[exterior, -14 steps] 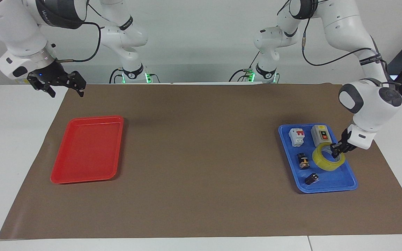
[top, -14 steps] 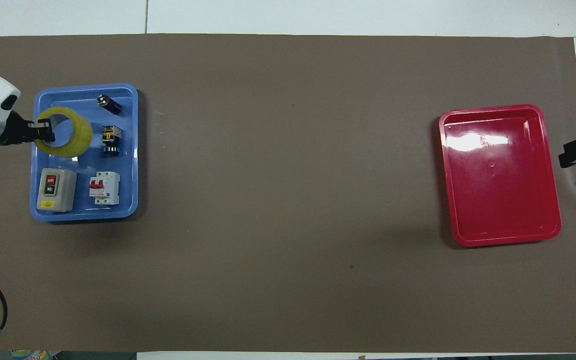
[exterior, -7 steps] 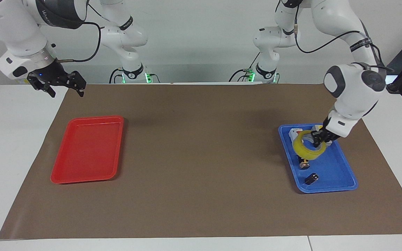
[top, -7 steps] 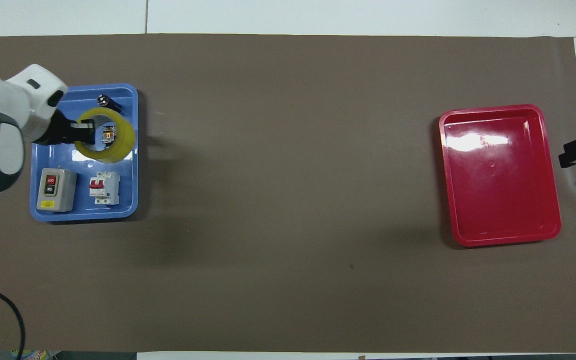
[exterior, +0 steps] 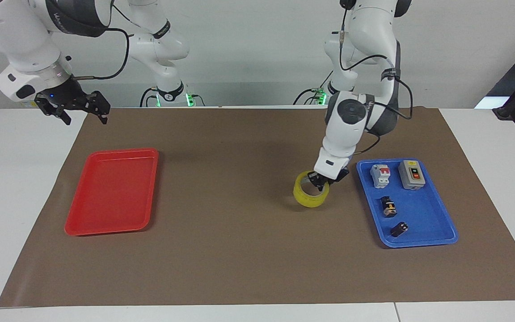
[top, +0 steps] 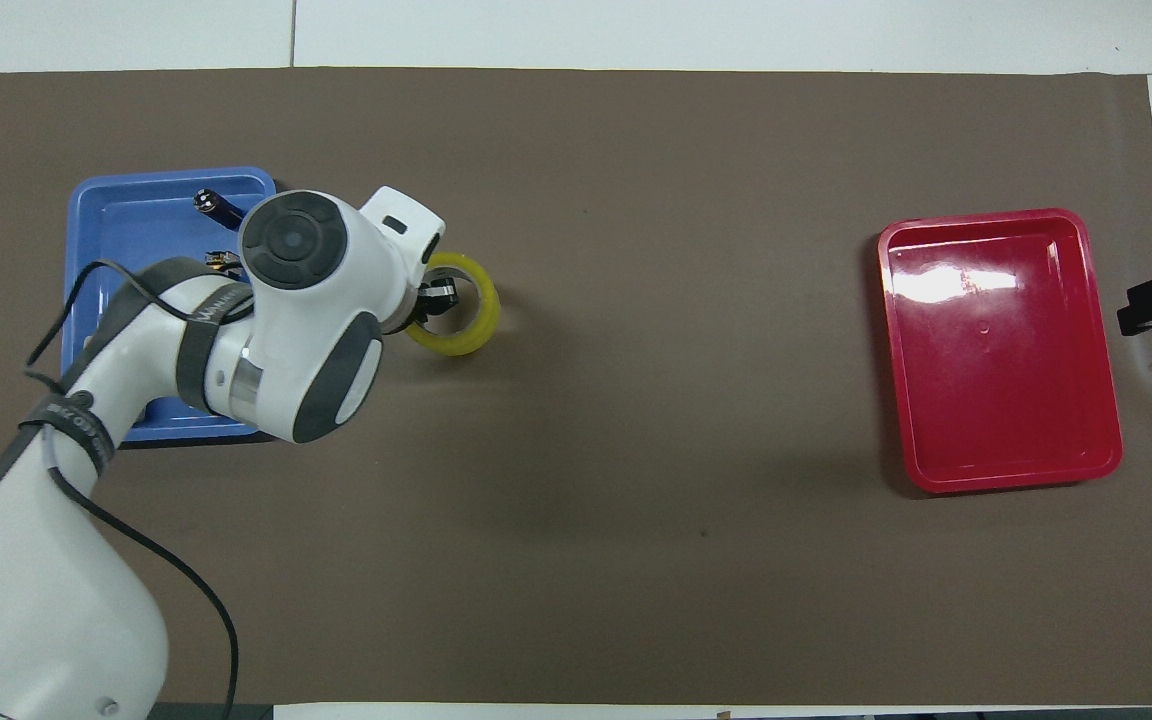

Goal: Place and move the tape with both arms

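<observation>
The yellow tape [top: 471, 335] hangs above the brown mat, its faint shadow apart. My left gripper should keep holding the tape and carry it about 13 cm toward the red tray and about 5 cm down first, then let go.
The yellow tape [exterior: 310, 198] is a ring with a white core, held low over the brown mat [exterior: 239, 250] beside the blue tray [exterior: 436, 223], toward the right arm's end from it. I cannot tell whether it touches the mat. My left gripper [exterior: 321, 181] is shut on the roll's rim, one finger inside the ring. In the overhead view the tape [top: 471, 335] shows past the left wrist and gripper [top: 433, 298]. My right gripper [exterior: 86, 120] waits open and empty in the air over the mat's edge by the red tray [exterior: 110, 192].
The blue tray [top: 126, 215] holds a grey switch box [exterior: 411, 174], a white breaker [exterior: 380, 175] and two small black parts [exterior: 388, 206] [exterior: 399, 229]. The red tray [top: 996, 400] lies at the right arm's end of the mat.
My left gripper has lifted the tape out of the blue tray and carried it toward the mat's middle, and now holds it beside the tray. The right arm has not moved.
</observation>
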`<act>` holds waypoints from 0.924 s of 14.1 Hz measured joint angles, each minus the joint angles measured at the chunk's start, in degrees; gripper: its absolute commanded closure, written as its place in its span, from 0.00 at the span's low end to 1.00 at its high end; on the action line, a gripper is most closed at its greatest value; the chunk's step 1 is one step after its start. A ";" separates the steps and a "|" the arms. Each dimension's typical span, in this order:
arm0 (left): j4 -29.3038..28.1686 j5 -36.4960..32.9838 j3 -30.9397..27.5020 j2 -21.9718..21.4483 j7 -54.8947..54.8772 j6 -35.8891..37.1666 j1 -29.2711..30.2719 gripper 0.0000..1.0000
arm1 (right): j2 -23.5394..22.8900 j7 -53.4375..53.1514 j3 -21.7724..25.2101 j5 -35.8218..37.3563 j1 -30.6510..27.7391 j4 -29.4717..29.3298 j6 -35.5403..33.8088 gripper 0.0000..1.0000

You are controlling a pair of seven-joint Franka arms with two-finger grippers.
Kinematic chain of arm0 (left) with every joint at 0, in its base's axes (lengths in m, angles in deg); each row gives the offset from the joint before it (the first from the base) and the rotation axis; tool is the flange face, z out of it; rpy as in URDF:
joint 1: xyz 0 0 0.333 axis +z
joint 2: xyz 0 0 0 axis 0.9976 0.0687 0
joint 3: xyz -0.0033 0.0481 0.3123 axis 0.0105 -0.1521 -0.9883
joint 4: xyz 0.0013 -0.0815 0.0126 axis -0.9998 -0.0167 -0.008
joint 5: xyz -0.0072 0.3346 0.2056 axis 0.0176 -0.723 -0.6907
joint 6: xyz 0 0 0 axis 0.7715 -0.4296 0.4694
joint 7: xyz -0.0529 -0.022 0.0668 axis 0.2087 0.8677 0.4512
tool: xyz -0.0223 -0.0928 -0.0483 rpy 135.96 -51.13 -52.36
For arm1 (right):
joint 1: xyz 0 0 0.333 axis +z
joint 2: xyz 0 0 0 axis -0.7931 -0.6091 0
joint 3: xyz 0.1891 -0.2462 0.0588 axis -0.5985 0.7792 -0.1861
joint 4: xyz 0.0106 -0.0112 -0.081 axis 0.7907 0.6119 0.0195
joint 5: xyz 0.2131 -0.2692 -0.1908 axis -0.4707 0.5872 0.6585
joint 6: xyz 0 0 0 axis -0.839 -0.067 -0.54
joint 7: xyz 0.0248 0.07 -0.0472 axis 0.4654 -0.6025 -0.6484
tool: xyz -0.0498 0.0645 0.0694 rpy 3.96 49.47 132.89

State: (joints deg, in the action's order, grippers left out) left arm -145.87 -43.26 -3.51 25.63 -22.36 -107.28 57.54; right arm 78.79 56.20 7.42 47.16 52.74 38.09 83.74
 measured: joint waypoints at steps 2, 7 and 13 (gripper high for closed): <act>0.82 -1.66 0.02 2.78 7.07 -2.38 -4.49 1.00 | 0.00 0.00 0.00 0.00 0.00 0.00 0.00 0.00; 2.26 -1.81 -0.02 5.11 10.21 -3.10 -10.28 1.00 | 0.01 0.00 0.00 0.00 0.00 0.04 0.00 0.00; 2.34 -1.82 -0.03 6.45 10.22 -4.24 -11.30 0.00 | 0.15 0.00 0.00 0.00 0.00 0.60 -0.03 0.00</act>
State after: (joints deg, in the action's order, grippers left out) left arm -143.53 -45.08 -3.54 32.08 -12.15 -111.52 46.24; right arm 78.94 56.20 7.42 47.16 52.74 38.69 83.71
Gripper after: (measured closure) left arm 0.599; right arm 0.000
